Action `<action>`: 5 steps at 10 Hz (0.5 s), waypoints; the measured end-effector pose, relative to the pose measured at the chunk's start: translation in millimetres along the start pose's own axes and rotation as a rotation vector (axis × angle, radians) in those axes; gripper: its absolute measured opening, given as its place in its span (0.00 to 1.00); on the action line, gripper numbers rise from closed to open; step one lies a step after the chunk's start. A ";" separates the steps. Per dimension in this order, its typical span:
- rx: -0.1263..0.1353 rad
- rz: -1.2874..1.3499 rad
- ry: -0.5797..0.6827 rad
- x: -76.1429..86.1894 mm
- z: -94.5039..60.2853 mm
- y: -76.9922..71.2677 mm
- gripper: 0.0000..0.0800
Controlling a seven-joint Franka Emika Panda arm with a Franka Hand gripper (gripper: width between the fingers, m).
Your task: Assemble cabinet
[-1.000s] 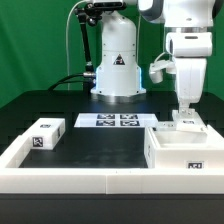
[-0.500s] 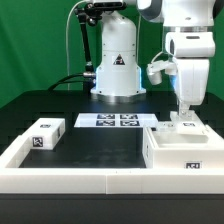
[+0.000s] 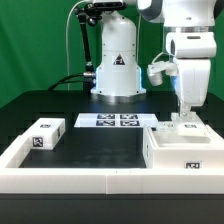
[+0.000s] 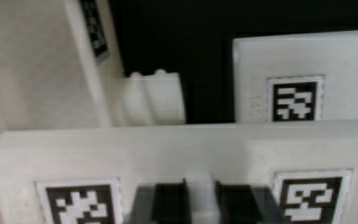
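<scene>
I need to keep holding the tagged block and should move it about 6 cm outward, over the cabinet, before letting go. The block still stands up above the cabinet's far top edge.
The cabinet (image 3: 178,150), a big white tagged box, stands on the exterior view's right by the front rail. My gripper (image 3: 184,114) is lowered onto its far top edge, where a small white tagged block (image 3: 187,126) sits. In the wrist view that block (image 4: 176,158) shows two tags, and my gripper (image 4: 190,205) has its dark fingers (image 4: 158,205) closed on a thin white rib of it. Beyond it lie a rounded white peg (image 4: 149,100) and another tagged white face (image 4: 309,70). A second small tagged block (image 3: 45,133) lies on the exterior view's left.
The marker board (image 3: 107,121) lies flat mid-table before the robot base (image 3: 117,70). A low white border rail (image 3: 90,180) runs along the front and left sides. Dark tabletop (image 3: 100,145) lies between the left block and the cabinet.
</scene>
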State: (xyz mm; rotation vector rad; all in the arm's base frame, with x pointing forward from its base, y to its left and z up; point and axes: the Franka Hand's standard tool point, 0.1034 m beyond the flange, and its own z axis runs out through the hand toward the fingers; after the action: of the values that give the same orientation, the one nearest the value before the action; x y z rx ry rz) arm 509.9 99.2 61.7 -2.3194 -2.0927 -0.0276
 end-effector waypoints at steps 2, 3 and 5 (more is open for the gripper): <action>-0.017 0.006 0.009 2.6 -0.4 15.1 0.09; -0.031 0.005 0.016 3.1 -0.6 13.5 0.09; -0.030 0.006 0.016 3.1 -0.6 13.7 0.09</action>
State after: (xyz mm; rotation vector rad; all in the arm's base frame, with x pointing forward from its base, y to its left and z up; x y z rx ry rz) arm 523.9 100.9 62.4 -2.3336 -2.0930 -0.0775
